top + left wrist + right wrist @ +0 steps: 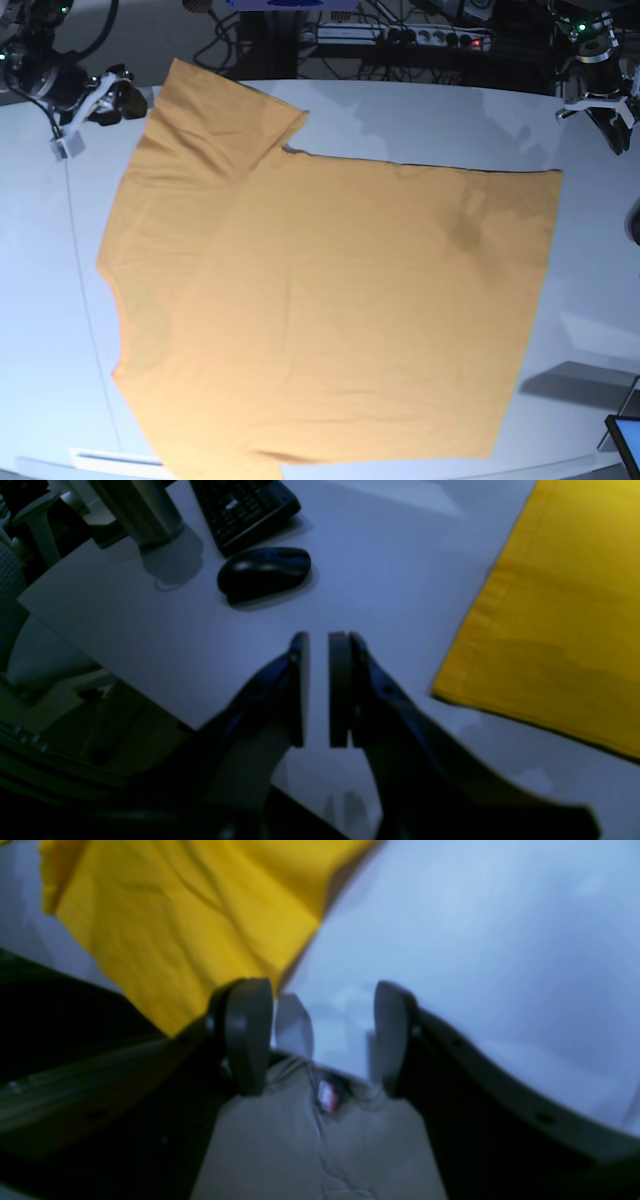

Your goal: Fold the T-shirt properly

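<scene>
I should move my right gripper toward the sleeve edge (pixel 151 122) first and then close on the T-shirt (pixel 330 310). My fingers are on either side of white table beside that edge.
The orange-yellow T-shirt (pixel 330 310) lies spread flat on the white table (pixel 590 260), with one sleeve (pixel 230 110) toward the back left and the hem toward the right. My left gripper (pixel 318 690) hovers over bare table beside the shirt's hem corner (pixel 560 630); its pads stand a thin gap apart and hold nothing. It shows at the back right in the base view (pixel 607 120). My right gripper (pixel 324 1035) is open and empty at the table's edge beside a shirt edge (pixel 190 915), and shows at the back left in the base view (pixel 118 100). No heart mark or neck tag can be made out.
A black mouse (pixel 264 574), a black keyboard (pixel 245 510) and a metal cylinder (pixel 142 510) stand near my left gripper. A thin seam (pixel 80 290) runs along the table's left side. A screen corner (pixel 625 440) sits at the front right. Greyish floor with a cable (pixel 320 1150) shows below the table edge.
</scene>
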`<state>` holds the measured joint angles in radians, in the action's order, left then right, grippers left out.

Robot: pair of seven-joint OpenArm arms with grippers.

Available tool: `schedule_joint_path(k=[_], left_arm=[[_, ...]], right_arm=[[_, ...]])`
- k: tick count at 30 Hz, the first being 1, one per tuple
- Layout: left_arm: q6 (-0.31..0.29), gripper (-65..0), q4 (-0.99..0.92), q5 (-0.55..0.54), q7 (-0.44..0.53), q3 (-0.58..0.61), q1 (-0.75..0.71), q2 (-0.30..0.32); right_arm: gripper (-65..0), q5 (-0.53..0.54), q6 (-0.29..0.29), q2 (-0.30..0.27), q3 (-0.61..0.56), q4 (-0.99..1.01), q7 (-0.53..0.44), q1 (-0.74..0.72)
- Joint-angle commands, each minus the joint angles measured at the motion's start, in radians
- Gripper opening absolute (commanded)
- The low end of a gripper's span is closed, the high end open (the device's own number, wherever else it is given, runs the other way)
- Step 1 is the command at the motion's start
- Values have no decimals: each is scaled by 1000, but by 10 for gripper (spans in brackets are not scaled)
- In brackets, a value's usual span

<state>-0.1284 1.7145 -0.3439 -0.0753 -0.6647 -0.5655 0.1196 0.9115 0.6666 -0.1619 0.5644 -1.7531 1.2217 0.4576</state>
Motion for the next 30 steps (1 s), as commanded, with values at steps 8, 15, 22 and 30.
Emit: schedule_joint_path(k=[8,15,22,30], left_arm=[[11,-573,14,78,30,-2,-3,10],[11,-573,14,76,30,-2,-3,10],[11,-573,14,76,30,-2,-3,10],[11,-573,6,76,27,-2,12,9]], right_arm=[[-329,-2,6,-1,-25,11,8,0],[-329,-1,6,38,-97,12,8,0],[-329,-1,6,48,-99,12,8,0],[-432,-1,6,46,-114,11,8,-1]])
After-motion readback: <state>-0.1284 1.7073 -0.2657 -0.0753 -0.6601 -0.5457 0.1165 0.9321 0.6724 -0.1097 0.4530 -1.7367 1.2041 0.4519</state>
